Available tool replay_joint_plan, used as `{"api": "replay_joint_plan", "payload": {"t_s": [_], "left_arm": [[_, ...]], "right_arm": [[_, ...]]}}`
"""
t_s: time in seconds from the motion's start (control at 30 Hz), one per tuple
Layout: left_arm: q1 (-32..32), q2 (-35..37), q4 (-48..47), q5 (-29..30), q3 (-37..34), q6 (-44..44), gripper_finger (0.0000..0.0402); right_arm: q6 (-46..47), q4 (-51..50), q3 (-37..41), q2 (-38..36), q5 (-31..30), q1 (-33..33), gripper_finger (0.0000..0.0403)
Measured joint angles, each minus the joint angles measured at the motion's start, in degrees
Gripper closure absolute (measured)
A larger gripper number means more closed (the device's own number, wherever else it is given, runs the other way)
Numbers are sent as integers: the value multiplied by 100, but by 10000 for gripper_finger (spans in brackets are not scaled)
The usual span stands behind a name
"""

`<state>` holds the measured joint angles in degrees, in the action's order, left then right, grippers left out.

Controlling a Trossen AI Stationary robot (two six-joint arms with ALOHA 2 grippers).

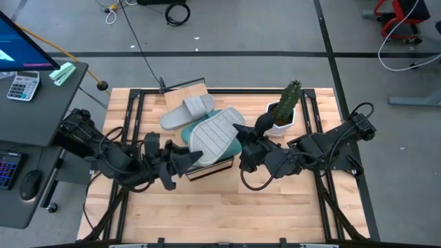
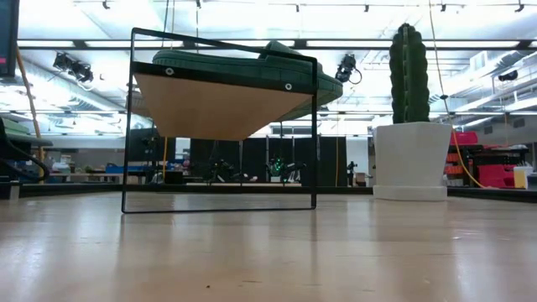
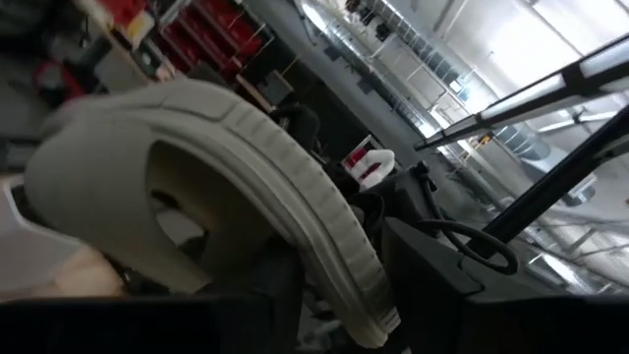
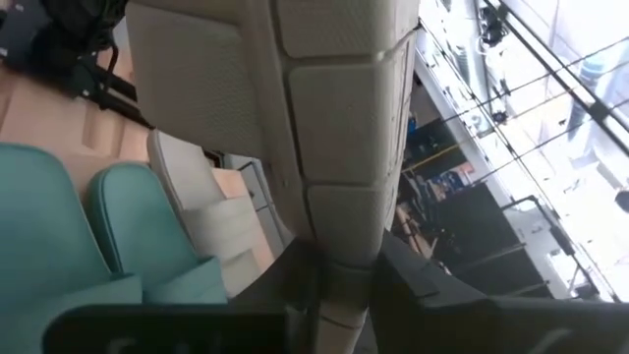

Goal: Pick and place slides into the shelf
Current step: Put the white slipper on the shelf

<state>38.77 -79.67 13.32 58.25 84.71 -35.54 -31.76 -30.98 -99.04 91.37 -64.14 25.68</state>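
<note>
The raised pale grey slide needs to go into the shelf (image 1: 185,90), so my left gripper should grab it by its heel end (image 1: 201,154) next.
The shelf (image 1: 185,90) (image 2: 210,109) stands mid-table on a dark wire frame. One pale grey slide (image 1: 187,110) lies on its far part, strap up. Teal slides (image 1: 233,146) (image 4: 98,226) (image 2: 235,59) rest on the board beside it. A second pale grey slide (image 1: 212,132) (image 4: 334,118) is held over the teal ones, ribbed sole up. My right gripper (image 1: 242,141) (image 4: 339,295) is shut on its right side. My left gripper (image 1: 189,158) stands at the slide's near end; its wrist view shows the slide's strap (image 3: 226,177) and sole on the left and the room on the right. My right gripper pinches the raised grey slide's rim (image 4: 339,261) between its two fingers (image 4: 295,285). It comes nearly level from the table's right. The slide sits tilted, sole up, above the teal slides; whether it touches them cannot be told.
A cactus in a white pot (image 1: 286,110) (image 2: 411,126) stands at the table's far right, close behind my right arm. The bare slatted tabletop (image 1: 227,213) stretches along the near side. A desk with a keyboard and calculator (image 1: 24,86) lies off the table's left.
</note>
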Motion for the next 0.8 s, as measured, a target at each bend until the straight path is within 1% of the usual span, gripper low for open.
{"api": "replay_joint_plan", "payload": {"t_s": [0.2,0.33,0.5,0.57,0.67,0.8], "left_arm": [[28,90,514,42,-10,1243,251],[42,277,697,39,-10,1789,255],[164,505,695,39,4,2487,262],[208,564,677,102,4,2873,265],[374,650,679,591,4,3633,270],[685,631,507,1724,4,4773,277]], "right_arm": [[114,9,-46,-89,-43,-39,344],[224,-47,-291,-131,-192,-52,344],[927,1,-817,-151,-222,-158,344],[1433,18,-982,-151,-142,-227,345],[2447,40,-1133,-157,154,-365,345],[3608,70,-1133,-155,618,-493,345]]}}
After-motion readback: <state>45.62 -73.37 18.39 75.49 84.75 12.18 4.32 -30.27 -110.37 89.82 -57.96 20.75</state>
